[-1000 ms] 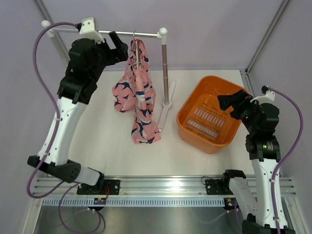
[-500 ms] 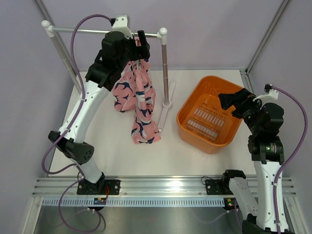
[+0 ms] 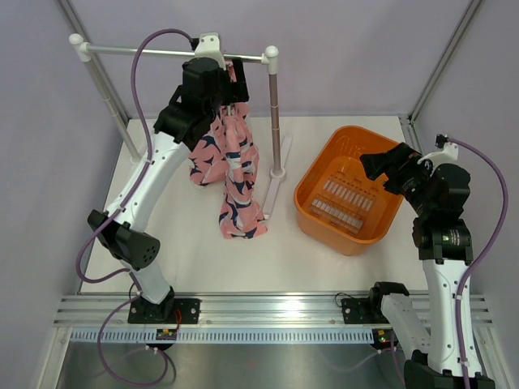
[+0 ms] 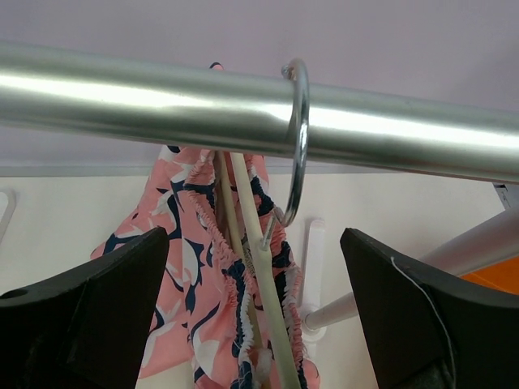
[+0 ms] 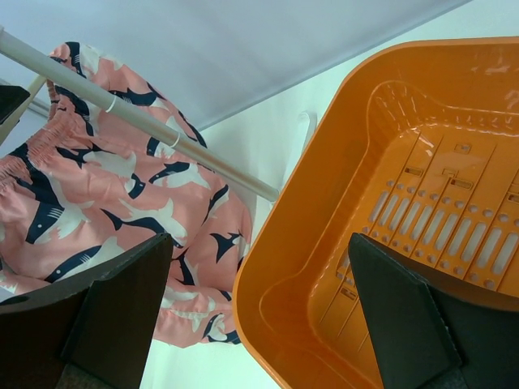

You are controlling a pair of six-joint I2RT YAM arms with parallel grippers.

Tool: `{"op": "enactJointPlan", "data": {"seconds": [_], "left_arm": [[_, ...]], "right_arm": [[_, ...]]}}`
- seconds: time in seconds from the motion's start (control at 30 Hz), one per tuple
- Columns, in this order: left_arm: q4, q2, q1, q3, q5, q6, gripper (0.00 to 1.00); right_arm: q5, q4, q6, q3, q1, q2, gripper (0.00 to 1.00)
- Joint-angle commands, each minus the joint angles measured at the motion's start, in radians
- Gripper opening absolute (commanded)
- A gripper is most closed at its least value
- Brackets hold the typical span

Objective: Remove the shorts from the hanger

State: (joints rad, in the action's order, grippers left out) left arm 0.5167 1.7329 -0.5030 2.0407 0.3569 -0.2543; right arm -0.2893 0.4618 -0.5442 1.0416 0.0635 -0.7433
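Observation:
My left gripper should close, because the hanger's neck is between my fingers, level with the base of its metal hook. Closing now would hold the hanger.
The pink shorts [image 3: 231, 166] with navy and white print hang from the cream hanger [image 4: 261, 275], whose metal hook [image 4: 298, 138] loops over the grey rail [image 3: 154, 53]. Their lower end rests on the table. My left gripper [image 3: 229, 81] is open high at the rail, its fingers [image 4: 89, 316] on either side of the hanger and the gathered waistband [image 4: 212, 235], not touching them. My right gripper [image 3: 375, 164] is open and empty above the orange basket [image 3: 349, 190]. The shorts also show in the right wrist view [image 5: 105, 203].
The rail stand's post [image 3: 276, 113] and white foot [image 3: 274, 190] stand between the shorts and the basket. The basket's rim [image 5: 280, 243] lies close under my right gripper. Frame posts rise at the back corners.
My left arm has swung right along the rail, from its left part to the hanger, and now sits at the hook. The right gripper has shifted only slightly.

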Motion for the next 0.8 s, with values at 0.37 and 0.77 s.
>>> {"op": "enactJointPlan", "data": {"seconds": [0.37, 0.77], "left_arm": [[-0.072, 0.021, -0.005, -0.005, 0.002, -0.017, 0.72], [-0.067, 0.001, -0.005, -0.03, 0.007, -0.005, 0.4]], "right_arm": [[-0.04, 0.026, -0.003, 0.069, -0.007, -0.019, 1.0], [-0.04, 0.037, -0.005, 0.071, -0.007, -0.011, 0.99]]}}
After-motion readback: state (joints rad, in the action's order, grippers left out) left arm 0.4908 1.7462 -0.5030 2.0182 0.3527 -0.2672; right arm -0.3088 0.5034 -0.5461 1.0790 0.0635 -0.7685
